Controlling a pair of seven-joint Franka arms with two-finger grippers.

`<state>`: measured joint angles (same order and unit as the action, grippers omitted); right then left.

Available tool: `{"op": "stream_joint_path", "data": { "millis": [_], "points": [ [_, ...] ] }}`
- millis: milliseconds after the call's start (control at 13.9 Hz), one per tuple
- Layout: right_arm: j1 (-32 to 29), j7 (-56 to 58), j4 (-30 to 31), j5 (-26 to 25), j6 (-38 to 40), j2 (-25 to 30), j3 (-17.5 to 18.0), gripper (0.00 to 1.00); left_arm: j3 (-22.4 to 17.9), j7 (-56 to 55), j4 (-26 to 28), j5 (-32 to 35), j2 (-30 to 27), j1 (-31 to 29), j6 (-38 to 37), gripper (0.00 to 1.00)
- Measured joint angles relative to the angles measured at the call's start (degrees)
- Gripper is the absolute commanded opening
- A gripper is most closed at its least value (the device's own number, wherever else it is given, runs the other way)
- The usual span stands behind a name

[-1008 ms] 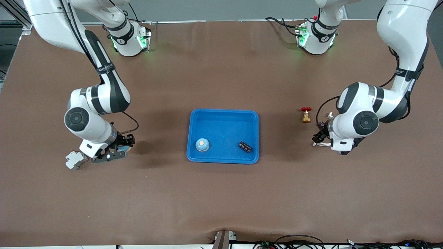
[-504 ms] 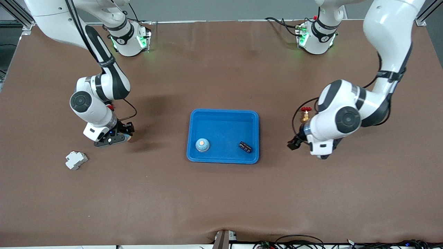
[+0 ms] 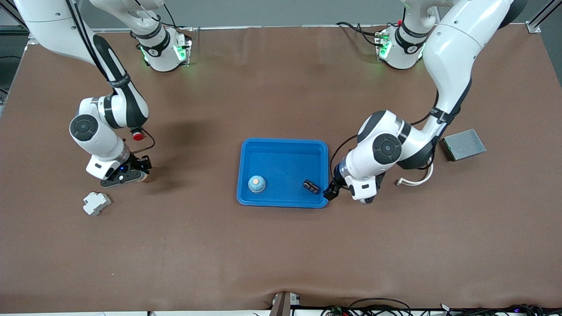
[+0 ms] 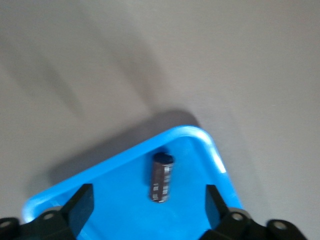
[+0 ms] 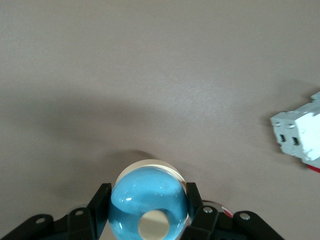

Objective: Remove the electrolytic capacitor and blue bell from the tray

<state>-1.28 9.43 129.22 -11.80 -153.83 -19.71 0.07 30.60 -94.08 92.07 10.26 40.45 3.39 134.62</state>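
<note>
The dark capacitor needs to be cleared out of the blue tray [image 3: 283, 144], so my left gripper should grab its cylindrical body [image 3: 311, 186] next.
A dark capacitor [image 3: 311, 186] [image 4: 162, 177] lies in the blue tray [image 3: 283, 144] [image 4: 125, 162], in the corner nearer the front camera toward the left arm's end. My left gripper [image 3: 329, 192] [image 4: 148, 210] hangs open over that corner, its fingers [image 4: 80, 207] wide apart to either side of the capacitor and apart from it. A blue bell [image 5: 148, 207] with a cream button sits between the fingers of my right gripper [image 3: 127, 174] [image 5: 148, 195], which is shut on it above the table toward the right arm's end. Another blue bell [image 3: 257, 183] stands in the tray.
A white circuit breaker [image 3: 96, 203] [image 5: 300, 135] lies on the table near the right gripper. A red button [image 3: 138, 136] sits by the right arm's wrist. Beside the left arm lie a grey flat box [image 3: 463, 144] and a white cable [image 3: 415, 180].
The left arm swung in from its end of the table to the tray's corner. The right gripper carried its bell down.
</note>
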Motion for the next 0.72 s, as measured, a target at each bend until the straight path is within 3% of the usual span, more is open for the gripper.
{"op": "stream_joint_path", "data": {
  "millis": [72, 576, 720],
  "points": [
    [-0.28, 0.09, 0.47, -0.18, -1.47, -0.18, 0.0, 0.0, -1.39, -1.2, -0.28, 0.3, 0.88, 1.69, 1.97, 0.64],
    [-0.42, 0.08, 1.74, -0.61, -7.78, -4.33, 0.19, 0.0, -14.24, -4.95, -3.87, 0.38, 5.68, 18.13, 5.09, 0.55],
    [-0.42, 0.08, 1.71, -0.61, -7.75, -4.35, 0.2, 0.99, -16.46, -5.04, -3.97, 0.39, 5.93, 20.75, 5.06, 0.5]
  ]
}}
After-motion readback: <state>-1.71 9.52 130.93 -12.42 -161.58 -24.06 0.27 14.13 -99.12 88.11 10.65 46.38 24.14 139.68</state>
